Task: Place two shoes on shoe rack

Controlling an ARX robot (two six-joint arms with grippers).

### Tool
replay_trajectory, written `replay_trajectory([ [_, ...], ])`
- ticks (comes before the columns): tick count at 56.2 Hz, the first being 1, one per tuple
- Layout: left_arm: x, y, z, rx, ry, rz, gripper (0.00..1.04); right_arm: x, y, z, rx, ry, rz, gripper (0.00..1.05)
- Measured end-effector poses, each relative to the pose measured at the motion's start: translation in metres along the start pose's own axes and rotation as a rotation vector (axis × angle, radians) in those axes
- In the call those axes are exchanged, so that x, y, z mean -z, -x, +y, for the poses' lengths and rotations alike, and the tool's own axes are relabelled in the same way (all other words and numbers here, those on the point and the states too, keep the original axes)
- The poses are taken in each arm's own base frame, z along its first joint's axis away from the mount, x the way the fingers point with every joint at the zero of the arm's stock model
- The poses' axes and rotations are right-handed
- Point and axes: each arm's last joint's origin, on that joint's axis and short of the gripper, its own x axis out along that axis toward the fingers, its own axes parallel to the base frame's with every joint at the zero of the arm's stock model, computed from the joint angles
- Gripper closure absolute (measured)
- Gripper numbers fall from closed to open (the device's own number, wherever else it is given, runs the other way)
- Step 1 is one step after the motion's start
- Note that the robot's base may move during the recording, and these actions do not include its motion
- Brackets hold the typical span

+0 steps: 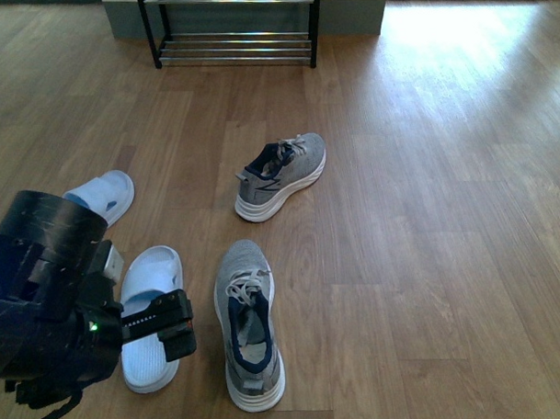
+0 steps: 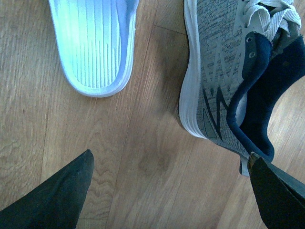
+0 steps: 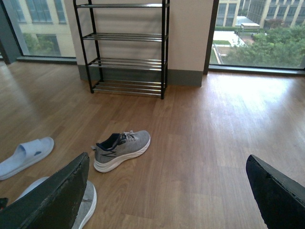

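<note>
The near grey knit sneaker needs to go on the rack (image 1: 235, 32), so my left gripper should pick it up next by its collar beside the laces.
Two grey knit sneakers lie on the wood floor: one near me (image 1: 248, 325), toe pointing away, and one farther off (image 1: 281, 175), angled right. Two pale blue slides lie to their left, one near (image 1: 150, 311) and one farther (image 1: 103, 195). The shoe rack (image 1: 235, 32) stands against the far wall, its visible tiers bare. My left gripper (image 1: 174, 328) is open, low over the floor between the near slide (image 2: 95, 43) and the near sneaker (image 2: 224, 81), holding nothing. My right gripper (image 3: 167, 200) is open and empty, raised, facing the rack (image 3: 126, 47) and the far sneaker (image 3: 121, 149).
The rack stands against a pale wall with a grey skirting (image 3: 183, 76). Large windows (image 3: 259, 33) flank the wall on both sides. The far slide (image 3: 26, 155) and the near sneaker's toe (image 3: 88, 205) show at the edge of the right wrist view.
</note>
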Motion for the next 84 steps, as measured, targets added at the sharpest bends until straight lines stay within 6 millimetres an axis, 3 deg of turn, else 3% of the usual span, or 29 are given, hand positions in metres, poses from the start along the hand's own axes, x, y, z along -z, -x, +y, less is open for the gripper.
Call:
replay_trajectory([
  [28, -0.029, -0.063, -0.027, 0.084, -0.092, 0.068, 0.09, 0.0, 0.0, 0.0, 0.0, 0.0, 0.0, 0.09],
  [46, -0.039, -0.112, -0.032, 0.069, -0.141, 0.08, 0.1, 0.0, 0.0, 0.0, 0.0, 0.0, 0.0, 0.09],
  [53, -0.045, -0.124, -0.031, 0.114, -0.16, 0.034, 0.37, 0.0, 0.0, 0.0, 0.0, 0.0, 0.0, 0.09],
  [68, -0.044, -0.128, -0.035, 0.108, -0.191, 0.014, 0.76, 0.0, 0.0, 0.0, 0.0, 0.0, 0.0, 0.09],
  [75, -0.043, -0.127, -0.032, 0.066, -0.191, 0.008, 1.0, 0.0, 0.0, 0.0, 0.0, 0.0, 0.0, 0.09],
  [80, -0.041, -0.11, -0.028, 0.009, -0.178, -0.018, 1.03, 0.0, 0.0, 0.0, 0.0, 0.0, 0.0, 0.09],
  [84, -0.038, -0.076, -0.016, -0.035, -0.143, -0.034, 1.03, 0.0, 0.0, 0.0, 0.0, 0.0, 0.0, 0.09],
])
